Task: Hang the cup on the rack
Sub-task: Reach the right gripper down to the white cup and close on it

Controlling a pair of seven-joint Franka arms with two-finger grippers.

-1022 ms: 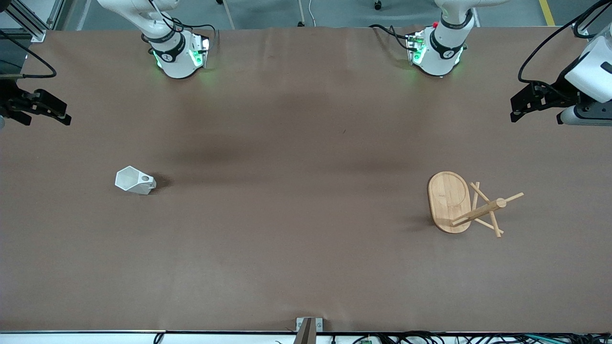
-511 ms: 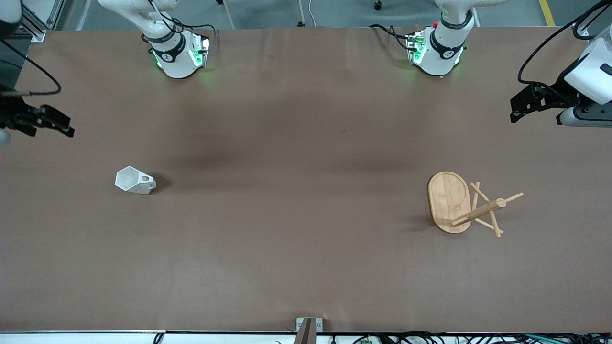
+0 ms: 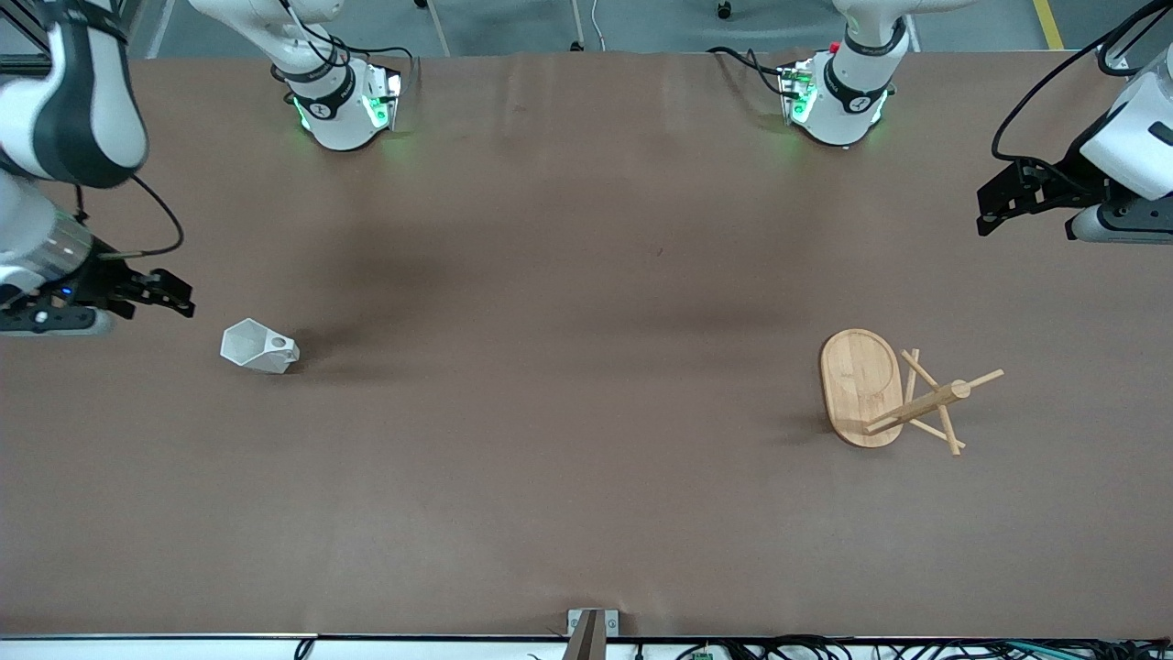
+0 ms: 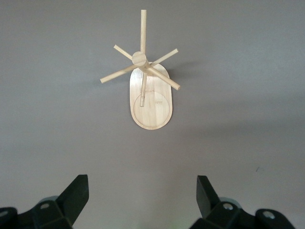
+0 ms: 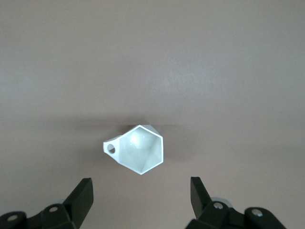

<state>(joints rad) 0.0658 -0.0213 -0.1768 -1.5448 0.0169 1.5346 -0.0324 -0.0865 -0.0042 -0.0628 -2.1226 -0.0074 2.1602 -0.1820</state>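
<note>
The right gripper reaches the cup next and grips its hexagon rim [image 5: 162, 150], which leaves the white faceted cup's holed handle [image 5: 110, 148] free to hang on the rack.
The white faceted cup [image 3: 259, 348] appears to stand upright on the brown table, toward the right arm's end. Its hexagon mouth [image 5: 139, 150] faces up, and the holed handle [image 5: 110, 148] sticks out at one side. My right gripper [image 3: 176, 301] [image 5: 142, 194] is open, a short way from the cup and not touching it. The bamboo rack [image 3: 880, 390] [image 4: 150, 95] stands on its oval base toward the left arm's end, pegs bare. My left gripper [image 3: 994, 206] [image 4: 143, 193] waits open at that end, well away from the rack.
Both arm bases [image 3: 344, 105] [image 3: 838, 96] stand along the table's back edge. A small metal bracket [image 3: 591, 628] sits at the front edge, with cables beside it. Bare brown tabletop [image 3: 568, 367] lies between cup and rack.
My right arm has swung in from the table's end and come close to the cup, its gripper still open. The left arm, cup and rack have not moved.
</note>
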